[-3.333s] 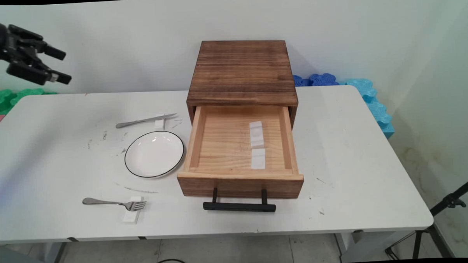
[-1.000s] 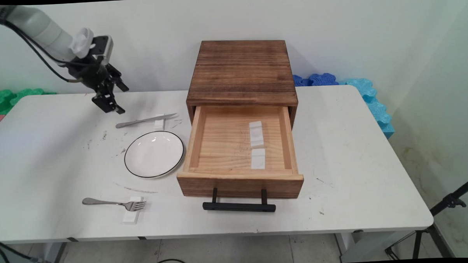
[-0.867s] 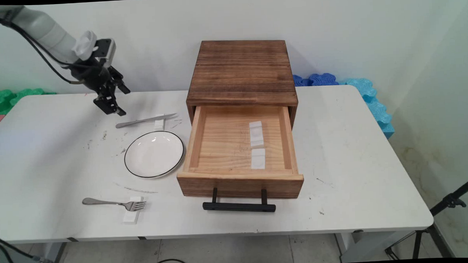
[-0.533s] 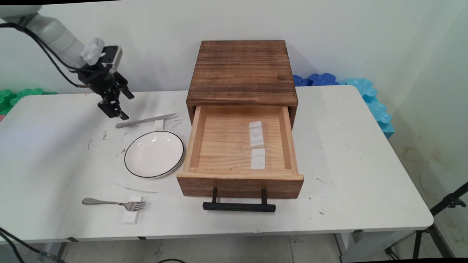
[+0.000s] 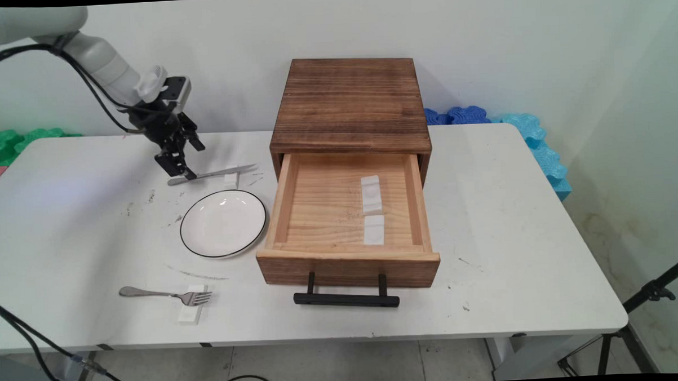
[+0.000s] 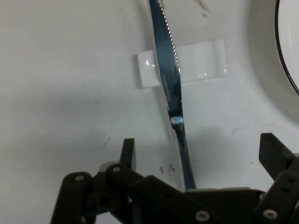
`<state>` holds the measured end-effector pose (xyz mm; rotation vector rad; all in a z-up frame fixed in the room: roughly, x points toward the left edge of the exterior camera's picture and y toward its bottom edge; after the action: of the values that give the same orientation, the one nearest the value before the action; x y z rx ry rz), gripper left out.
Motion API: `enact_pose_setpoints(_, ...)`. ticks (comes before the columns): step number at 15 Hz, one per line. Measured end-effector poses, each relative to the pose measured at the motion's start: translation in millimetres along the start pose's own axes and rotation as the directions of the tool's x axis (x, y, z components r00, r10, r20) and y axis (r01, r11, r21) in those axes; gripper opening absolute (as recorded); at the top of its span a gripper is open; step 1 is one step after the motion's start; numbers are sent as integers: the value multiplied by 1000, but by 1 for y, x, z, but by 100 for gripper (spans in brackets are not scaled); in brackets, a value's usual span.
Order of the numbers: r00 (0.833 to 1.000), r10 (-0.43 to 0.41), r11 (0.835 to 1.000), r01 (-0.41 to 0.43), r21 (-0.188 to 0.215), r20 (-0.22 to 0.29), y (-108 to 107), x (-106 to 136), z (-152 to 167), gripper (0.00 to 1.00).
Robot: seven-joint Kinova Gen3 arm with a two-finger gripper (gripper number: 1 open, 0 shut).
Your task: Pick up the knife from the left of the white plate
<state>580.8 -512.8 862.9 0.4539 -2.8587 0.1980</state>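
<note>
My gripper grabs the table knife by its handle (image 5: 201, 175) next. Then the table knife goes away in the open drawer (image 5: 330, 207).
A silver knife (image 5: 211, 173) lies on the white table (image 5: 515, 218), its blade propped on a small white rest (image 5: 231, 180). My gripper (image 5: 193, 160) hangs open just over the knife's handle end, one finger nearly down at the handle. In the hand view the knife (image 6: 173, 88) runs up the middle between my fingers (image 6: 128, 150), over the white rest (image 6: 196, 63), and my gripper (image 6: 201, 154) straddles the handle without touching it.
A white plate with a black rim (image 5: 223, 223) sits in front of the knife; its edge (image 6: 285, 70) shows at the right. A fork (image 5: 165, 294) rests on a white block (image 5: 191, 312) near the front. A wooden cabinet (image 5: 350, 100) has its drawer (image 5: 328, 213) pulled out, two white blocks (image 5: 372, 195) inside.
The gripper has come in from the far left, moving right and down until it stands over the knife's handle. Nothing on the table has moved.
</note>
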Motion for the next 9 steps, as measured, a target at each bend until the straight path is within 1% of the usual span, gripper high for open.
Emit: enact_pose_setpoints(9, 1000, -14, 1000, 14, -17, -13, -9, 7, 25, 100)
